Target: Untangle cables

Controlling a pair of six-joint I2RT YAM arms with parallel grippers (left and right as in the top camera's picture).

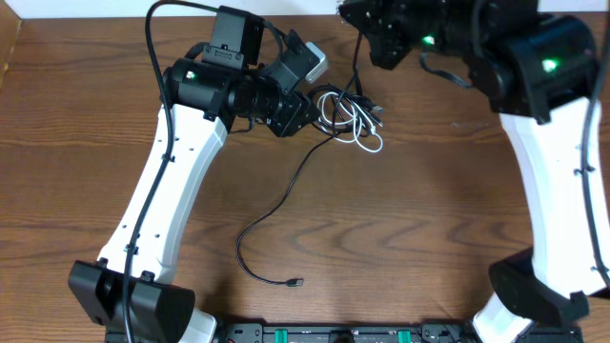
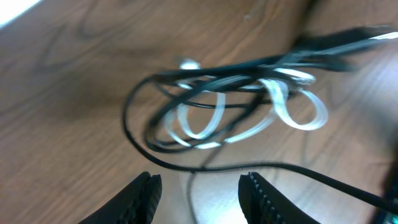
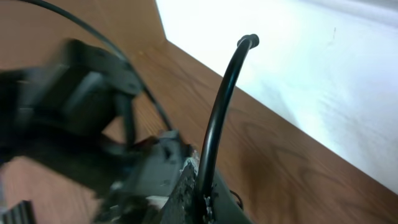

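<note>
The left gripper grabs the black loops at the tangle's edge [image 2: 164, 148] next. This will hold the tangle while my right gripper works the black cables loose.
The cables [image 1: 350, 116] lie in a small tangle at the back middle of the table, black loops mixed with a white cord [image 2: 283, 106]. One black cable [image 1: 276, 205] trails from the tangle toward the front and ends in a plug [image 1: 296, 283]. My left gripper [image 2: 200, 186] is open just left of the tangle [image 2: 217, 115], with nothing between its fingers; a black strand runs across just beyond the tips. Above the tangle, my right gripper [image 3: 202, 186] is shut on a black cable [image 3: 217, 112], which hangs from it down to the pile [image 1: 355, 71].
The wooden table [image 1: 438, 219] carries only the cables. The left arm [image 1: 172, 191] reaches in from the front left, the right arm [image 1: 558, 171] from the front right. A pale wall [image 3: 298, 56] borders the table's far edge.
</note>
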